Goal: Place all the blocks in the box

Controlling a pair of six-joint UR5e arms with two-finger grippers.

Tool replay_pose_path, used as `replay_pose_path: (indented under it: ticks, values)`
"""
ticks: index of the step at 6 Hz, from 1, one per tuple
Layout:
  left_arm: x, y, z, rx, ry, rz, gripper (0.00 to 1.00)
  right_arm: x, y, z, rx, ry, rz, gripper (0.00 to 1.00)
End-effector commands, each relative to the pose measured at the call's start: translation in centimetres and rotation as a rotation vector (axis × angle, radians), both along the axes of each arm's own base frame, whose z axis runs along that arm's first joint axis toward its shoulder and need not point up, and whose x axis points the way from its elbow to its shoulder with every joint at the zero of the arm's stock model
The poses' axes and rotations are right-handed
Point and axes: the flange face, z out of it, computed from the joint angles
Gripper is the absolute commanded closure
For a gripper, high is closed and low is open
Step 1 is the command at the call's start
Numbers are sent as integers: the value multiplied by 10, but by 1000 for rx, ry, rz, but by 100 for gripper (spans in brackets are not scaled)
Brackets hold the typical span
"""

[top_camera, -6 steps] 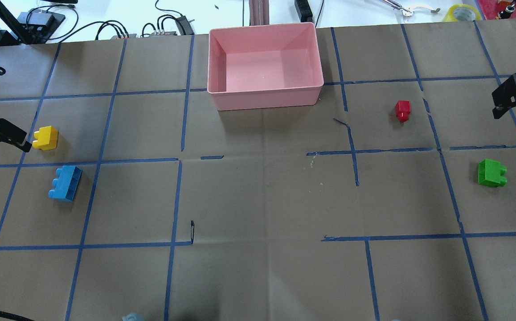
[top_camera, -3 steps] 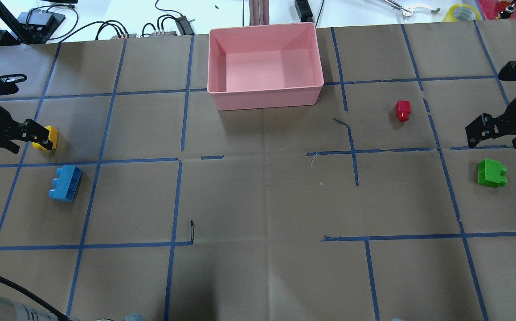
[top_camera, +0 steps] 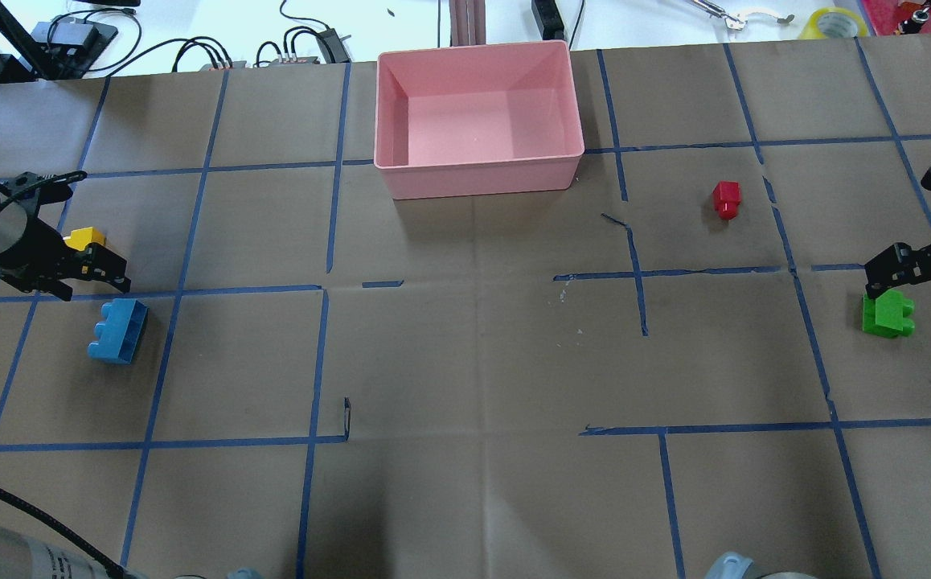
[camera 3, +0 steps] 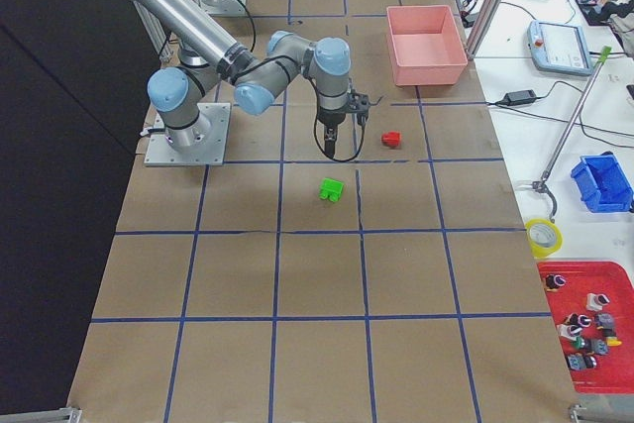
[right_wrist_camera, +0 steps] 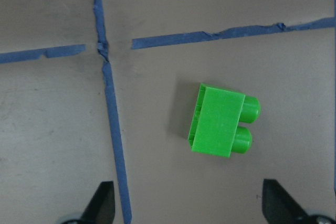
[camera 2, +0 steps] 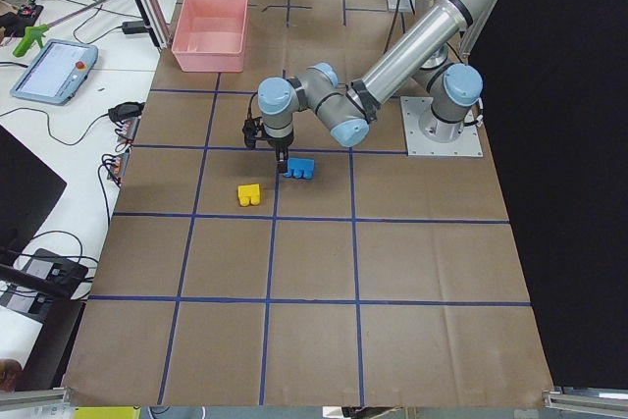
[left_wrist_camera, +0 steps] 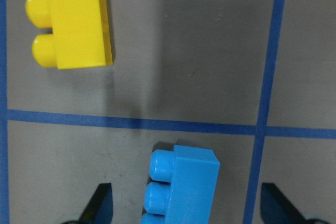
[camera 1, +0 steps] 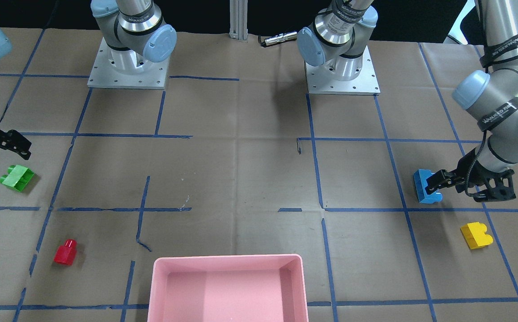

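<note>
My right gripper picks up the green block by its studded side and hollow base next, to get it into the pink box point(camera 1: 227, 287).
The pink box point(top_camera: 481, 178) stands at the table's far middle with nothing in it; it also shows in the front view point(camera 1: 227, 258). The yellow block point(top_camera: 84, 237) and the blue block point(top_camera: 117, 330) lie at the left. My left gripper point(top_camera: 112, 272) is open and hovers between them, above the blue block point(left_wrist_camera: 181, 187) with the yellow block point(left_wrist_camera: 71, 24) beyond it. The green block point(top_camera: 887, 315) lies at the right. My right gripper point(top_camera: 883, 269) is open just above and beyond the green block point(right_wrist_camera: 220, 121). The red block point(top_camera: 727, 199) lies alone, right of the box.
Brown paper with blue tape lines covers the table point(top_camera: 473, 362). Cables and electronics point(top_camera: 297, 48) and a tape roll point(top_camera: 835, 22) lie beyond its far edge. The arm bases point(camera 1: 127, 67) stand on the robot's side.
Both grippers have moved toward the robot's side. The left one went from beside the yellow block to near the blue one. The right one came down close to the green block.
</note>
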Motion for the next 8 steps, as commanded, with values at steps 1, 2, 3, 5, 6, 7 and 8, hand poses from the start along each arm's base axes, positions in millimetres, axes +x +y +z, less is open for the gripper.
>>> replay_pose_path:
  ticks: [1,2,3,5,6,7,8]
  values:
    - [-9,14,-28,-26,-16,-24,1,-26,-14,-22,-70,55,-17,0]
    - [-6,15,-42,-8,-6,-136,1,-31,-15,-42,-40,34,-21,0]
    - [-5,15,-50,2,6,-151,1,-30,-16,-53,-26,20,-21,0]
    - [-7,17,-41,-2,-2,-171,1,-29,-16,-60,-29,18,-36,1]
    - [-4,18,-41,1,-5,-186,1,-30,-16,-61,-28,18,-38,1]
    - [-3,18,-40,0,-6,-191,2,-30,-17,-71,-12,5,-38,1]
    - [-4,18,-41,1,-5,-191,2,-30,-17,-77,-3,0,-37,1]
